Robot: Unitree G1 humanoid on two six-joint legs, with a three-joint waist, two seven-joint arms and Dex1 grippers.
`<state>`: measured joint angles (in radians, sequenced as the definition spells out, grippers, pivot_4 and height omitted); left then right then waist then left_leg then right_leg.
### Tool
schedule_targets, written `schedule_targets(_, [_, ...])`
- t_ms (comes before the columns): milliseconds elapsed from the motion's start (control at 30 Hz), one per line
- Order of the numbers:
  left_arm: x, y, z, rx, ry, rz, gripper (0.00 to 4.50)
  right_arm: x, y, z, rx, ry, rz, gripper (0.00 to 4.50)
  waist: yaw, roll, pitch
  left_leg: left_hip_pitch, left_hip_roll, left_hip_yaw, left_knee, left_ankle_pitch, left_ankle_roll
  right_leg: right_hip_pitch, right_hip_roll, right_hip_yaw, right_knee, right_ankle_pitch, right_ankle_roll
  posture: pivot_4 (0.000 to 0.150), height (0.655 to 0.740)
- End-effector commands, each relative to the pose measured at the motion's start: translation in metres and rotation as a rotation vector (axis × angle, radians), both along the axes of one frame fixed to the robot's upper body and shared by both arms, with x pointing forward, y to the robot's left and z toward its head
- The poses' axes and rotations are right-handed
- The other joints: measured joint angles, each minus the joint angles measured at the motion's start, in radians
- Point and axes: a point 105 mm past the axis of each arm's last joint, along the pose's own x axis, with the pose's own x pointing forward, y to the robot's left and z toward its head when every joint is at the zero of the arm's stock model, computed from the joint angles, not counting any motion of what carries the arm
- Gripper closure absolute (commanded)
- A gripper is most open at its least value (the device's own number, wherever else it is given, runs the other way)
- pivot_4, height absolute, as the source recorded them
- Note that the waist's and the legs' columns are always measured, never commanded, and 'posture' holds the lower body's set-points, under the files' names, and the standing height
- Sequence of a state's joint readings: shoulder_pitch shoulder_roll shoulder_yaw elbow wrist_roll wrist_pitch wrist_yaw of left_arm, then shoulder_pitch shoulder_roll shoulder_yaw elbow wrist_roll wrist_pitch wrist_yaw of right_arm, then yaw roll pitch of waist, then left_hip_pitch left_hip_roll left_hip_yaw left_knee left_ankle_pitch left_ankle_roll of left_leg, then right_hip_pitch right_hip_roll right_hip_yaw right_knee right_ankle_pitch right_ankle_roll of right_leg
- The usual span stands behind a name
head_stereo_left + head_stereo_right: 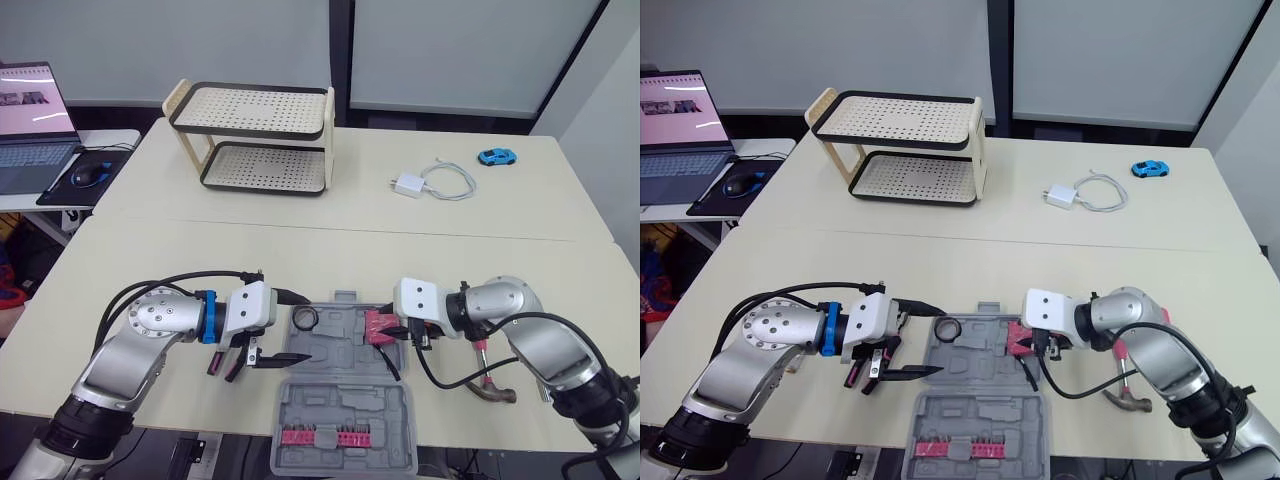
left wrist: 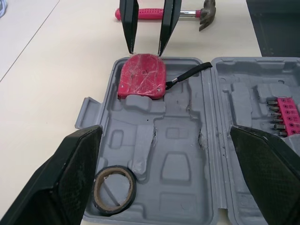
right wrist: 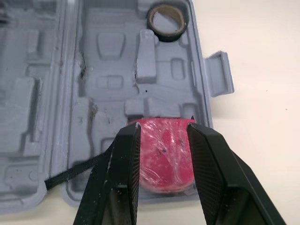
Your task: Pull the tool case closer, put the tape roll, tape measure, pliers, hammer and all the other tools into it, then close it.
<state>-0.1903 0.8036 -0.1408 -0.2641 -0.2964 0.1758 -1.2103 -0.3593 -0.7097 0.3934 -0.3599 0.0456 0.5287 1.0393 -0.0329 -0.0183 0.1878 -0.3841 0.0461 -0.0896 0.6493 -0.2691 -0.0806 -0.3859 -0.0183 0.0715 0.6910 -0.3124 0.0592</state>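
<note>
The pliers need to be laid in the grey tool case (image 1: 340, 345) (image 2: 176, 140). My left gripper will grab them by their handles next.
The grey tool case (image 1: 340, 345) lies open at the table's near edge. A black tape roll (image 1: 306, 320) sits in its left end, and a red tape measure (image 1: 378, 327) rests in a recess at its right end. My left gripper (image 1: 298, 327) is open wide over the left end, with the roll (image 2: 114, 190) near its far finger. My right gripper (image 3: 161, 126) is open just above the tape measure (image 3: 164, 154), its fingertips not clamping it. The pink-handled hammer (image 1: 487, 385) lies on the table right of the case. Two dark red handles (image 1: 225, 363), seemingly the pliers, show under my left wrist.
The case's near half holds a red bit strip (image 1: 320, 435). Farther back stand a two-tier perforated rack (image 1: 255, 135), a white charger with cable (image 1: 408, 185) and a blue toy car (image 1: 497, 157). A laptop (image 1: 35, 120) and mouse (image 1: 88, 175) sit on a side desk at the left.
</note>
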Motion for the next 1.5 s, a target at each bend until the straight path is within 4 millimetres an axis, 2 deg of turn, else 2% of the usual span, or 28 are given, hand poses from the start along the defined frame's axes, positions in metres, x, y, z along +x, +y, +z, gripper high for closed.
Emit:
schedule_targets(33, [0.001, -0.002, 0.01, -0.02, -0.027, -0.01, 0.0, 0.003, -0.006, 0.004, 0.036, -0.031, -0.027, 2.92, 0.0, 0.0, 0.0, 0.0, 0.0, 0.0, 0.0, 0.0, 0.0, 0.0, 0.0, 0.0, 0.0, 0.0, 0.0, 0.15, 0.735])
schedule_targets(333, [0.001, -0.004, 0.011, -0.017, -0.027, -0.024, 0.0, 0.012, -0.009, -0.011, 0.066, 0.02, -0.127, 2.92, 0.0, 0.0, 0.0, 0.001, 0.0, 0.0, 0.0, 0.0, 0.0, 0.0, 0.0, 0.0, 0.0, 0.0, 0.0, 0.15, 0.735])
schedule_targets(700, [0.002, -0.007, 0.014, -0.012, -0.031, -0.035, 0.0, 0.014, -0.034, -0.054, -0.11, 0.136, -0.218, 2.92, 0.0, 0.0, -0.001, 0.002, 0.0, 0.0, -0.001, 0.0, 0.0, 0.002, 0.0, 0.0, -0.001, 0.0, 0.0, 0.15, 0.735])
schedule_targets(1000, [0.002, -0.006, 0.014, -0.008, -0.03, -0.033, 0.0, 0.012, -0.04, -0.074, -0.207, 0.211, -0.242, 2.92, 0.001, -0.001, -0.002, 0.006, 0.0, -0.001, -0.003, 0.0, 0.0, 0.009, 0.0, 0.0, -0.009, 0.0, 0.0, 0.15, 0.735])
schedule_targets(1100, [0.003, -0.005, 0.014, -0.014, -0.027, -0.019, 0.0, 0.017, -0.029, -0.066, -0.151, 0.169, -0.22, 2.92, 0.001, -0.004, -0.004, 0.009, 0.0, 0.0, -0.003, 0.0, 0.0, 0.013, 0.0, 0.0, -0.011, 0.0, 0.001, 0.15, 0.735])
schedule_targets(1267, [0.011, 0.009, 0.016, -0.047, -0.014, 0.067, 0.0, 0.025, -0.011, -0.034, -0.019, 0.053, -0.163, 2.92, -0.006, -0.004, -0.004, 0.01, 0.001, -0.001, -0.004, 0.0, 0.0, 0.012, 0.0, 0.0, -0.01, 0.0, 0.001, 0.15, 0.735])
schedule_targets(1400, [0.023, 0.042, 0.023, -0.106, -0.025, 0.235, 0.0, 0.023, -0.005, 0.011, 0.125, -0.05, -0.161, 2.92, -0.01, -0.001, -0.002, 0.008, 0.001, -0.001, -0.003, 0.0, 0.0, 0.01, 0.0, 0.0, -0.009, 0.0, 0.0, 0.15, 0.735])
schedule_targets(1500, [0.029, 0.08, 0.026, -0.138, -0.036, 0.404, 0.0, 0.014, -0.015, 0.038, 0.185, -0.145, -0.185, 2.92, -0.007, -0.001, -0.002, -0.001, 0.0, -0.001, -0.002, 0.0, 0.0, 0.0, 0.0, -0.001, -0.003, 0.001, 0.0, 0.15, 0.735])
